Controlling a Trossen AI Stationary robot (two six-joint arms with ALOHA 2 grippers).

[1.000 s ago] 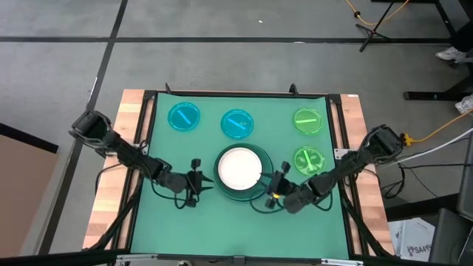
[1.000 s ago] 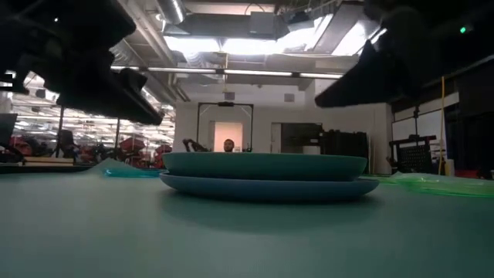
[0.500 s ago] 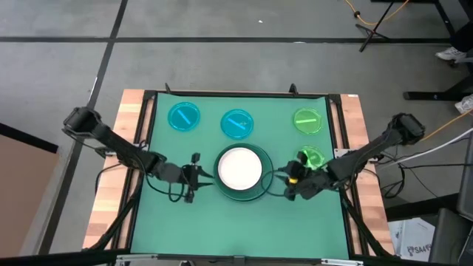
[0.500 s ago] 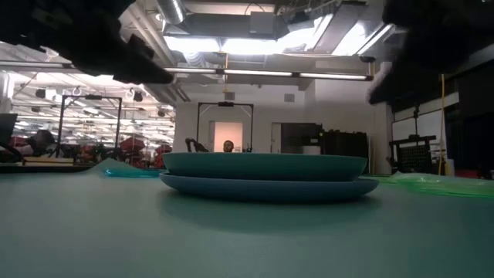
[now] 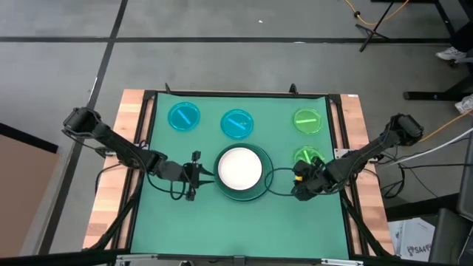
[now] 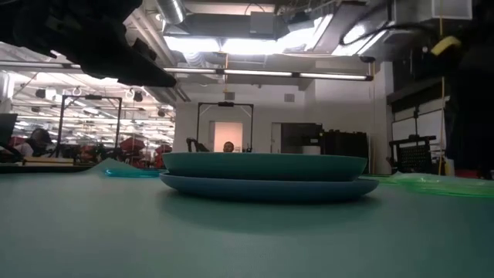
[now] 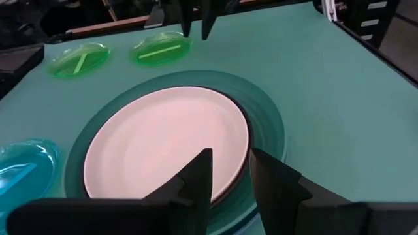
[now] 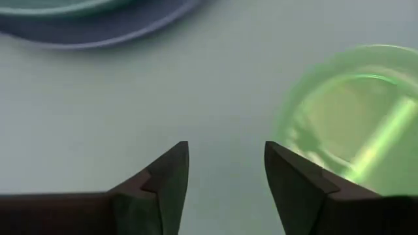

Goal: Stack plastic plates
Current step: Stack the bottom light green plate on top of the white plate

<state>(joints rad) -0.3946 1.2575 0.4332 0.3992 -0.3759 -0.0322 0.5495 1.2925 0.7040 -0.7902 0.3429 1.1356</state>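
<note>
My right gripper should grab the small green plate by its rim (image 5: 307,147) next, and that will add it to the stack over the white plate (image 5: 238,167).
A stack sits mid-table: a white plate (image 5: 238,167) on top with a black rim under it, on a teal-green plate (image 7: 268,124) and a pale blue one (image 6: 266,188). Two small cyan plates (image 5: 184,117) (image 5: 237,123) and two small green plates (image 5: 307,120) (image 5: 310,157) lie flat on the mat beyond it. My left gripper (image 5: 194,176) hovers open at the stack's left edge, its tips (image 7: 228,171) over the white plate's rim. My right gripper (image 5: 299,177) is open, right of the stack, just short of the nearer green plate (image 8: 356,124).
Green mat (image 5: 222,229) in a black frame covers the table; wooden strips run along the left and right sides. The near half of the mat is bare. Cables trail off the right side. The room beyond shows in the low view.
My right gripper has drawn back from the stack's right edge toward the table's right, swinging round toward the nearer green plate. My left gripper has risen a little beside the stack's left edge. No plate has moved.
</note>
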